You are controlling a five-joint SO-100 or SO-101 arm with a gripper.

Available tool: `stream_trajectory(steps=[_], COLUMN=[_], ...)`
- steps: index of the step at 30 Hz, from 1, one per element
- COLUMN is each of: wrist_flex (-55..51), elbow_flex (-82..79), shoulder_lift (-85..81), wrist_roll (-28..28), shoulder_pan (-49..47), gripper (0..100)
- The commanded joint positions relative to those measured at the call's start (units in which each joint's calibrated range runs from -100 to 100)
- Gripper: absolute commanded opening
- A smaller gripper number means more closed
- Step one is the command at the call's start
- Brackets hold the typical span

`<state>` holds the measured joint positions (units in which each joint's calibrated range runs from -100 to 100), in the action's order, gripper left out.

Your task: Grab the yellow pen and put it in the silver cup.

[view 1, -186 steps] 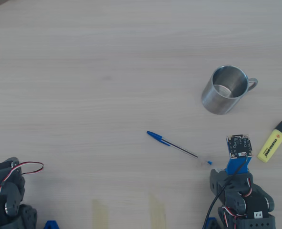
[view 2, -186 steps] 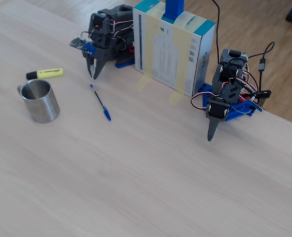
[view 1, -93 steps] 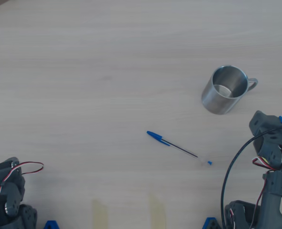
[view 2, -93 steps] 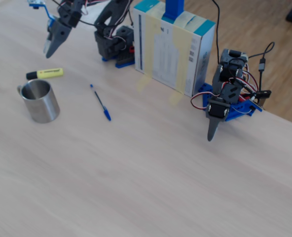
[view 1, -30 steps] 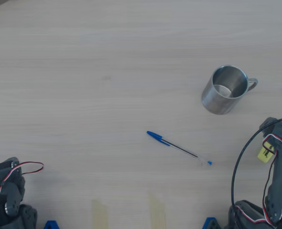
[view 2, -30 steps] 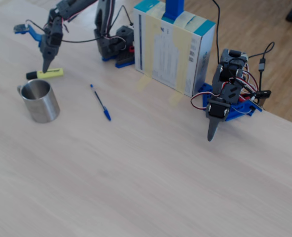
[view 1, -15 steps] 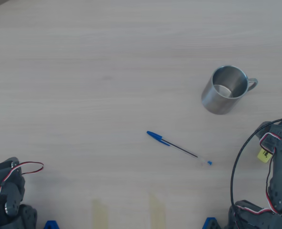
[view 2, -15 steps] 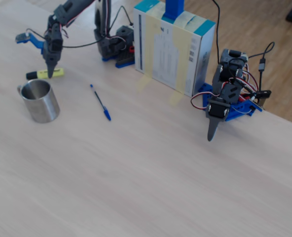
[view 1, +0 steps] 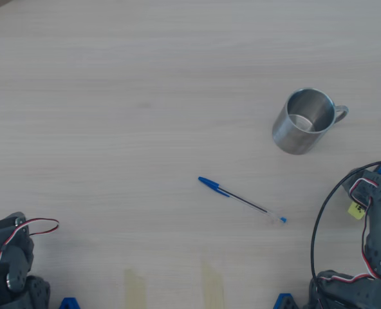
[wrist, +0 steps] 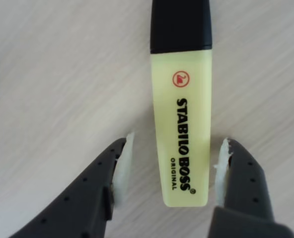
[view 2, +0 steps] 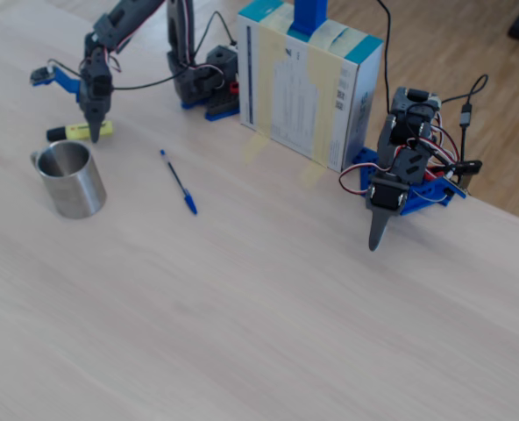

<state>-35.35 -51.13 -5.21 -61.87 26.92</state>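
Note:
The yellow pen should go in the silver cup [view 1: 304, 121], so my gripper should next grab the pen by its uncapped rear end [view 1: 356, 210].
The yellow pen [wrist: 182, 124] is a fluorescent highlighter with a black cap, lying flat on the table. In the wrist view my gripper [wrist: 177, 144] is open, with one finger on each side of the pen's rear end and small gaps between the pads and the body. In the fixed view the gripper [view 2: 94, 132] points down onto the pen [view 2: 74, 132], just behind the silver cup [view 2: 69, 180]. In the overhead view only a bit of the pen [view 1: 356, 210] shows under the arm, and the cup [view 1: 304, 121] stands upright and empty to the upper left of it.
A thin blue-capped ballpoint pen [view 1: 242, 200] lies mid-table, also in the fixed view [view 2: 179, 181]. A second arm [view 2: 400, 175] rests at the right of the fixed view, fingers down. A white and blue box [view 2: 308, 83] stands at the table's back.

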Motion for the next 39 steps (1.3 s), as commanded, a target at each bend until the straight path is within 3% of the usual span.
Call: stream_trajectory(steps=[1,11,18,22,39], wrist_flex=[0.6,0.6,0.6,0.6,-0.1], elbow_flex=[2.1,0.9,0.9,0.9,0.9], shoulder_lift=[0.6,0.8,0.4,0.1,-4.8], wrist_roll=[0.3,0.3,0.3,0.3,0.4], shoulder_pan=[0.6,0.6,0.6,0.6,-0.3], gripper=[27,26,10,7,7])
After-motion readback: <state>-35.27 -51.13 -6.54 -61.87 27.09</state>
